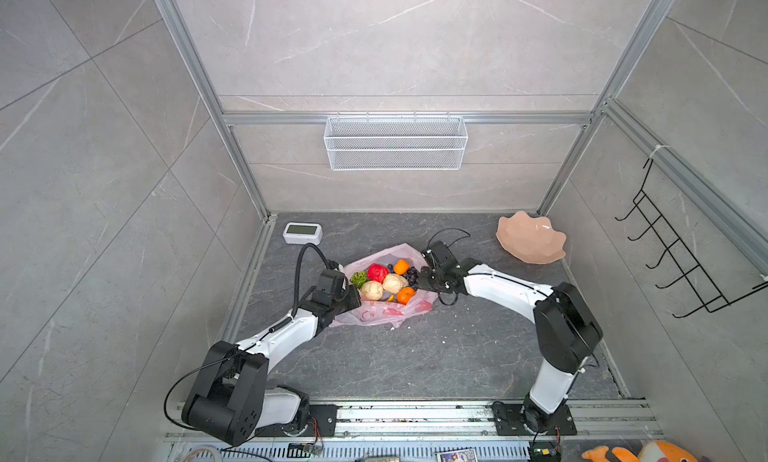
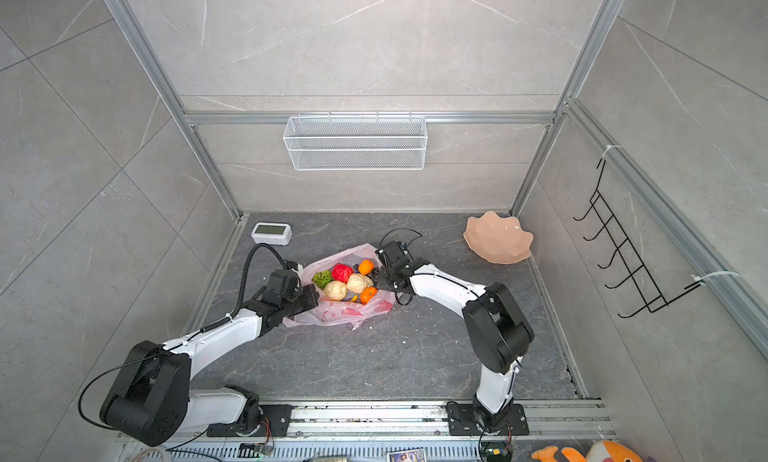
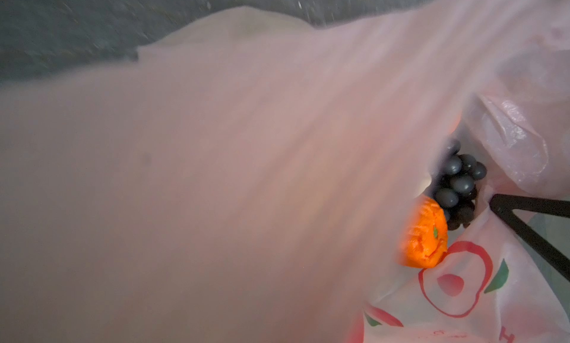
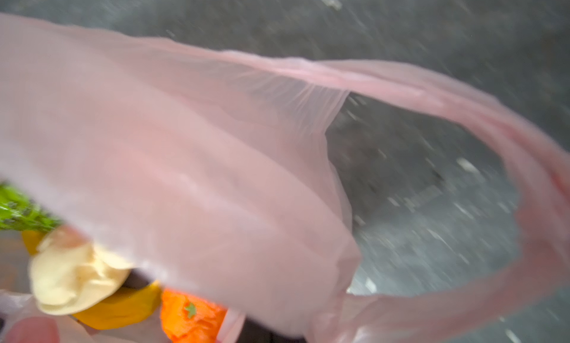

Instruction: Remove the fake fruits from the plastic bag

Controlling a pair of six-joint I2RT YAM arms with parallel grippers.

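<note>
The bag's film covers much of the banana (image 4: 123, 310) and its edge would drop short if my right gripper opened now, so my right gripper should keep holding and move about 4 cm outward first, then let go of the bag.
The pale pink plastic bag (image 1: 382, 312) lies mid-table with its mouth spread wide. Fake fruits sit in the mouth: green ball (image 1: 359, 278), red apple (image 1: 377, 272), two oranges (image 1: 401, 267), cream lumps (image 1: 371, 290), dark grapes (image 1: 411, 276). My left gripper (image 1: 356, 296) is at the bag's left rim, shut on the film, which covers most of its wrist view. My right gripper (image 1: 420, 279) is at the right rim, and its black fingers (image 3: 524, 212) pinch the bag's edge beside the grapes (image 3: 459, 184). The right wrist view shows a handle loop (image 4: 539, 202), a banana (image 4: 123, 310) and an orange (image 4: 191, 313).
A peach scalloped dish (image 1: 530, 237) stands at the back right and a white clock (image 1: 302, 233) at the back left. A wire basket (image 1: 395, 142) hangs on the back wall, a black hook rack (image 1: 673, 248) on the right wall. An orange plush toy (image 1: 648, 453) lies beyond the front rail.
</note>
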